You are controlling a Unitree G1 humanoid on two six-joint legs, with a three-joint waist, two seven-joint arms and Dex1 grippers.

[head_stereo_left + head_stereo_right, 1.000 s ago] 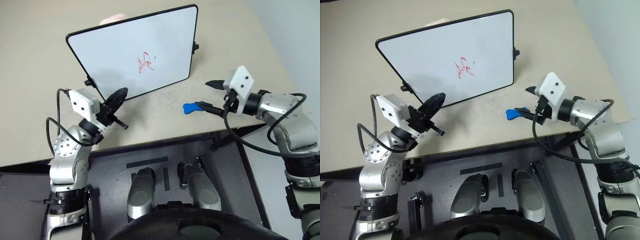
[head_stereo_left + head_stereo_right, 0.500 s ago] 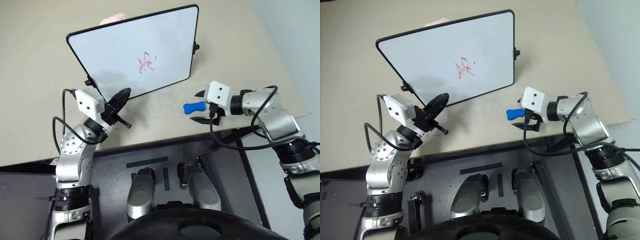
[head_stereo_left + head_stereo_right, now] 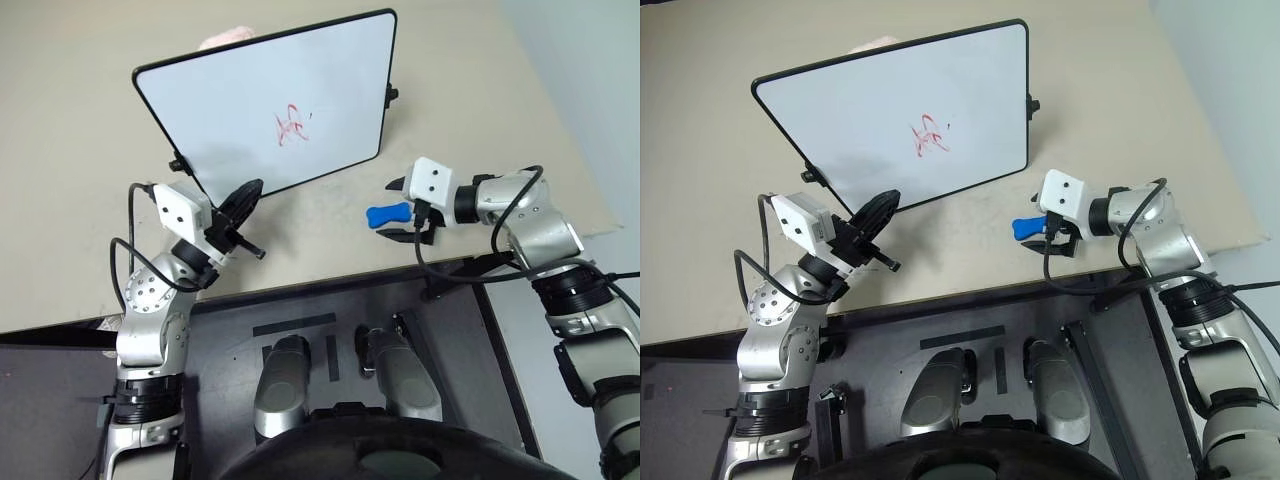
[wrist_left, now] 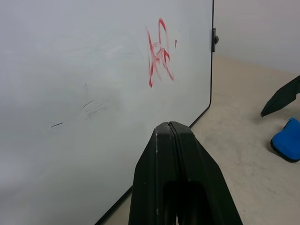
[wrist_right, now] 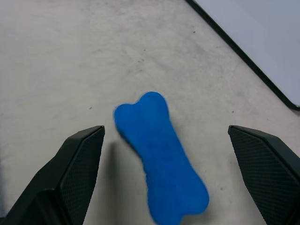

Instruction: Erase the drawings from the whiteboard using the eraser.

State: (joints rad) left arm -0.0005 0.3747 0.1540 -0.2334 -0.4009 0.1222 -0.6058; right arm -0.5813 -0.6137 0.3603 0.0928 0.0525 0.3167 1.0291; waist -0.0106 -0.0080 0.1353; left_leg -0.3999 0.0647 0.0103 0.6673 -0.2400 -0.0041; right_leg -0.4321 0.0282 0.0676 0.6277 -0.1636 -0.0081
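The right gripper grabs the blue eraser by its narrow middle (image 3: 389, 214) next, to wipe the red drawings off the whiteboard (image 3: 220, 110).
The whiteboard (image 3: 220, 110) stands tilted on the beige table, with the red drawings (image 3: 290, 126) near its middle. The blue bone-shaped eraser (image 3: 388, 214) lies flat on the table to the right of the board's lower corner. My right gripper (image 3: 387, 209) is open and points down at the eraser. In the right wrist view the eraser (image 5: 159, 154) lies between the spread fingers (image 5: 79, 164), touching neither. My left gripper (image 3: 250, 190) is shut and empty, its tip just in front of the board's lower edge. The left wrist view has the drawings (image 4: 159, 54) beyond the shut fingers (image 4: 161, 154).
A pale pink object (image 3: 225, 38) peeks over the board's top edge. A black knob (image 3: 391, 94) sticks out of the board's right side. The table's front edge (image 3: 330, 280) runs just below both grippers, with a dark platform beneath it.
My right gripper has come down and to the left, from beside the eraser to straddling it, its wrist turned. The left gripper has moved slightly to the right, shut.
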